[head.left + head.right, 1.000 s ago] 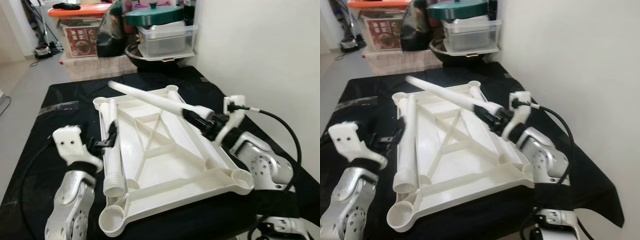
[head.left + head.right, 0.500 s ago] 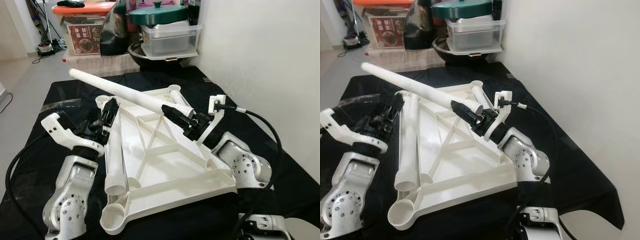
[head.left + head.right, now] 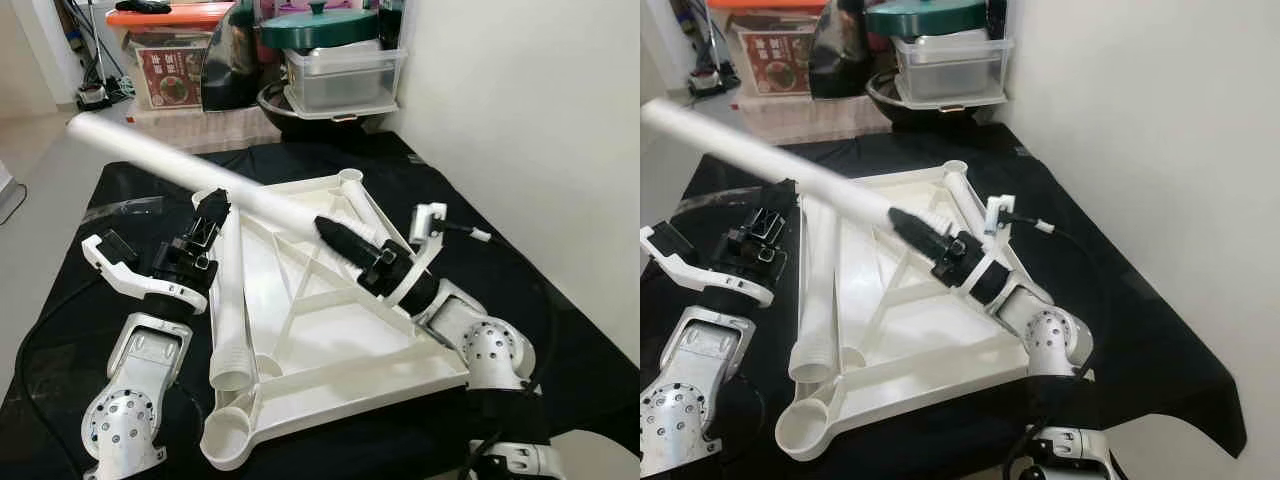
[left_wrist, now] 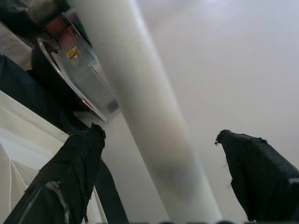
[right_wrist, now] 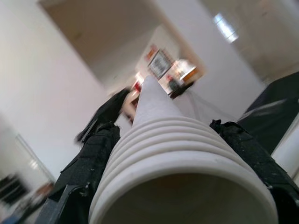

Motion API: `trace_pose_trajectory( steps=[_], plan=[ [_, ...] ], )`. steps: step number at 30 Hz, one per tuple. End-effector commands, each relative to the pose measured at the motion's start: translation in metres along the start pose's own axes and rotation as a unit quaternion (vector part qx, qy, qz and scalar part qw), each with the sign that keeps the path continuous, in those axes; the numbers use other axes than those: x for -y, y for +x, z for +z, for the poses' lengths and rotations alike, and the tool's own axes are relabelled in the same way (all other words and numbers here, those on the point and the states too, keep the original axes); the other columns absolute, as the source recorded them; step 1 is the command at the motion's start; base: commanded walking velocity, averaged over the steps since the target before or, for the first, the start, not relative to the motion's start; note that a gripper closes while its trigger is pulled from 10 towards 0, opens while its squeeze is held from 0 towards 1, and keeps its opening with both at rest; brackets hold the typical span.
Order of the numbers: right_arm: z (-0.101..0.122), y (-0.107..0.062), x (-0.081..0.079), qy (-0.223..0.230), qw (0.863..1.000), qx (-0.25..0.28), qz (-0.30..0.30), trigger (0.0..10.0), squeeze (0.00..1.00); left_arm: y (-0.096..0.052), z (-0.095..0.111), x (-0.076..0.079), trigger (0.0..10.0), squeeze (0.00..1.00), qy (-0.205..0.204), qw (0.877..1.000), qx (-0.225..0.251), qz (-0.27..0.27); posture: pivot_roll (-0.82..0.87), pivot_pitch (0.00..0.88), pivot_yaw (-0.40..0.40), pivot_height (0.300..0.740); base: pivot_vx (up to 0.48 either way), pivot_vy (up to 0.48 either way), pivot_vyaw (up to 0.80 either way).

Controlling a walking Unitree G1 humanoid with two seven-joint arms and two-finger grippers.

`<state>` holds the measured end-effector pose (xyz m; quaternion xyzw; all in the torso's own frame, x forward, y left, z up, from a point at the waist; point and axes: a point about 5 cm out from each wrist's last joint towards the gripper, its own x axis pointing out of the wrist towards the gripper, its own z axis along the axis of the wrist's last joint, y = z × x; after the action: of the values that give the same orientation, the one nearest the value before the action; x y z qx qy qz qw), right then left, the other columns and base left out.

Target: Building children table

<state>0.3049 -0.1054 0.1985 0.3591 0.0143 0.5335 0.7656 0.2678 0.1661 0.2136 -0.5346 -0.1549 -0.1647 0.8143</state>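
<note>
Next, my left gripper needs to grab the long leg around its middle, so that my right gripper can let go of the ribbed end and take a new hold from the side.
The white children's table top lies upside down on a black cloth, its corner sockets facing up. My right gripper is shut on the threaded end of a long white leg, which slants up and to the left over the top. In the right wrist view, the threaded end sits between both black fingers. My left gripper is open at the leg's middle. The leg passes just beyond its spread fingers without touching them. A second leg lies along the top's left side.
Behind the black-covered table stand a black wok, a clear box with a green lid and an orange-lidded storage box. A white wall runs close along the right side. The table's front edge is just below my arms.
My right gripper has swung the held leg so its far end rose and moved left. My left gripper turned beside the lying leg to face the held leg.
</note>
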Motion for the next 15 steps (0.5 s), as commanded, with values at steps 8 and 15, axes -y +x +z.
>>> trace_pose_trajectory(
  steps=[8, 15],
  plan=[
    [-0.016, -0.015, -0.013, 0.021, 0.995, -0.075, 0.063, 0.0, 0.00, 0.002, 0.003, -0.020, 10.0, 0.00, -0.033, 0.999, -0.005, 0.026, -0.03, 0.000, -0.015, 0.740, 0.000, 0.000, 0.00],
    [-0.017, -0.028, -0.010, 0.020, 0.993, -0.101, 0.056, 0.0, 0.00, 0.004, 0.030, -0.026, 10.0, 0.00, -0.004, 0.999, 0.025, 0.040, -0.03, 0.000, -0.014, 0.740, 0.000, 0.000, 0.00]
  ],
)
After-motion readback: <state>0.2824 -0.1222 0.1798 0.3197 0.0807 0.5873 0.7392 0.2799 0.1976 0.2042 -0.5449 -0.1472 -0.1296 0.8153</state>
